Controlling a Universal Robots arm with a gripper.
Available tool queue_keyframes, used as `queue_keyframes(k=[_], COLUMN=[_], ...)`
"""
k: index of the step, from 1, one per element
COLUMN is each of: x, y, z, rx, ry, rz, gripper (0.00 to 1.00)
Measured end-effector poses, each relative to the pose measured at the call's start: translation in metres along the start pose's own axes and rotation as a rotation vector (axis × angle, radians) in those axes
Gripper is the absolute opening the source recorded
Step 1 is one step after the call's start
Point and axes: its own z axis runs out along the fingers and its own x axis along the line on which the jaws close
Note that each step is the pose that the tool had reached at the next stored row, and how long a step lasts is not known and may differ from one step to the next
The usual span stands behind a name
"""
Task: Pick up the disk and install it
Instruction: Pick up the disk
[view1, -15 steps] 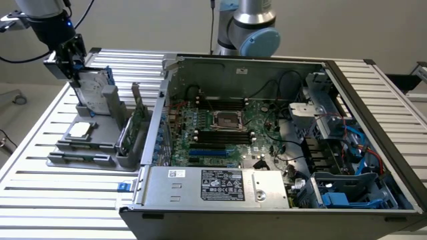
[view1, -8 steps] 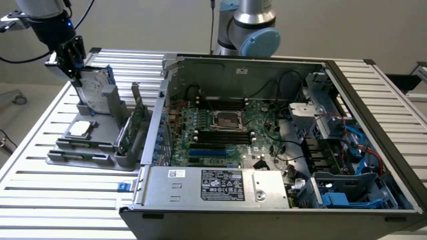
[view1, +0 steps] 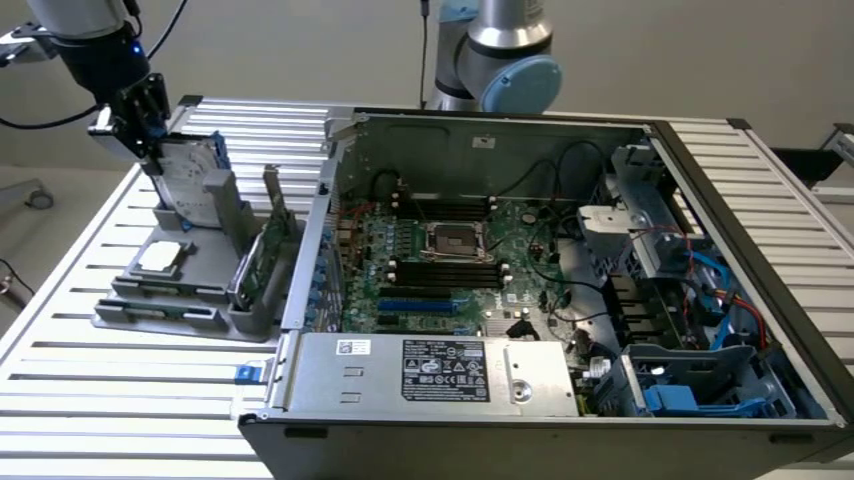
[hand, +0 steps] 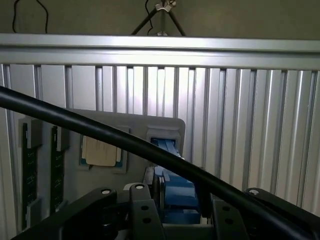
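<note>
The disk needs to go into the open computer case (view1: 534, 270), so my gripper needs to grab the disk by its carrier's blue end (view1: 216, 143) next.
The disk (view1: 198, 168), silver-grey in a blue carrier, stands upright in a slot of the grey parts fixture (view1: 174, 295) at the exterior view's left. My gripper (view1: 158, 148) has come down over its top edge. From the wrist, the blue carrier (hand: 177, 192) sits between the two black fingers (hand: 158, 194). The jaws straddle it, not yet closed on it, and the disk rests in its slot.
The fixture also carries a square processor chip (view1: 160, 257) and a green circuit card (view1: 274, 240). The open computer case (view1: 534, 250) lies to the exterior view's right, with a blue drive bay (view1: 687, 385) at its near corner. A black cable (hand: 125, 140) crosses the wrist view.
</note>
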Motion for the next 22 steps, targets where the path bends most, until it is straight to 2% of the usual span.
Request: queue_keyframes(k=[11,21,22], x=[0.0026,0.0026,0.0027], y=[-0.0005,-0.0022,-0.0021], z=[-0.0029,-0.0046,-0.0047], rx=[0.0002,0.0002,0.0002], ry=[-0.0133,-0.0140,-0.0139], rz=[0.009,0.012,0.013], gripper=[0.44,0.44,0.42])
